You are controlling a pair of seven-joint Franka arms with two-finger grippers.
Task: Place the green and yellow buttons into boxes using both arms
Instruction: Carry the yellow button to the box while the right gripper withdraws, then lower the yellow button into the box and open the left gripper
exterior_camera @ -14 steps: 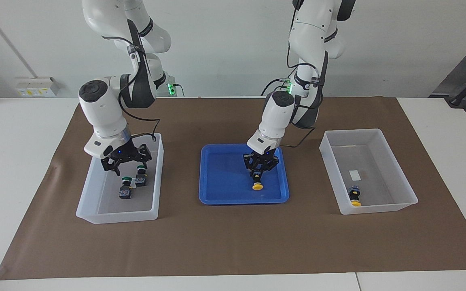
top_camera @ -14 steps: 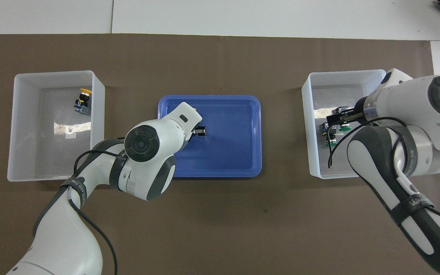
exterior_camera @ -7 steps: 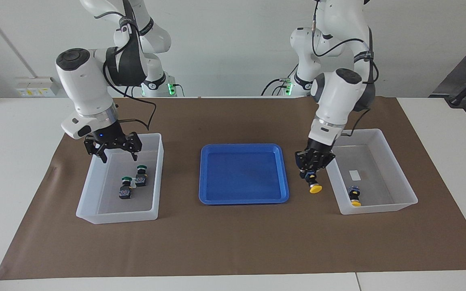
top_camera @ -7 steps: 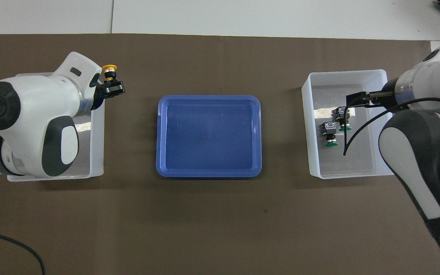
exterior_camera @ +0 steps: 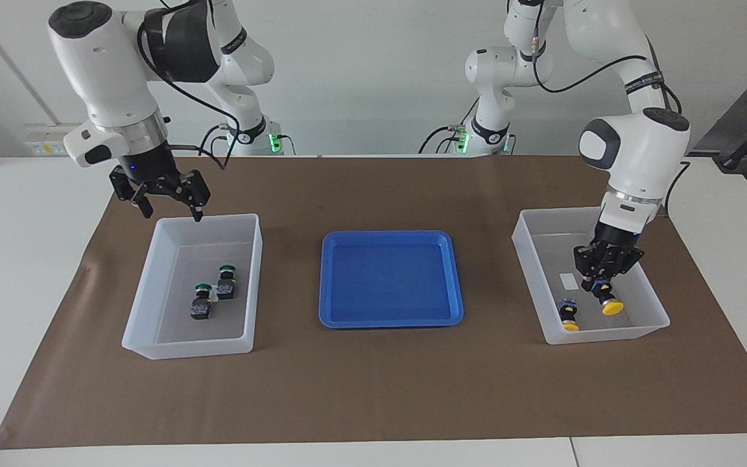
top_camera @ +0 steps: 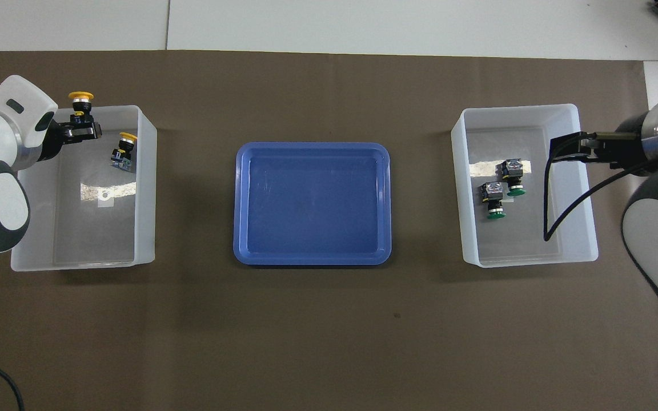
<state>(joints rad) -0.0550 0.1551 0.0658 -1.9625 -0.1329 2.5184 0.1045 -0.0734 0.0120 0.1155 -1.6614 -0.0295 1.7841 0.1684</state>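
Note:
My left gripper holds the yellow button [top_camera: 81, 97] above the bottom of the box [top_camera: 104, 225], so I should keep hold of it and lower it about 12 cm first, then let go.
My left gripper [exterior_camera: 600, 283] is shut on a yellow button [exterior_camera: 610, 306], cap sideways and away from the robots, and holds it low over the box [exterior_camera: 529, 266] at the left arm's end. It shows in the overhead view [top_camera: 77, 130] with the held button [top_camera: 80, 103]. A second yellow button [exterior_camera: 568, 314] lies in that box [top_camera: 145, 188]. My right gripper [exterior_camera: 170, 206] is open and empty, raised over the outer side edge of the other box [exterior_camera: 253, 285]. Two green buttons [exterior_camera: 225, 279] [exterior_camera: 201, 301] lie side by side in that box [top_camera: 461, 188].
A shallow blue tray [exterior_camera: 390, 279] sits between the two boxes on the brown mat [exterior_camera: 373, 389] and holds nothing. White table shows around the mat.
My left gripper lifted the yellow button from the blue tray and carried it to the box at its end. My right gripper rose, open, out of the box with the green buttons.

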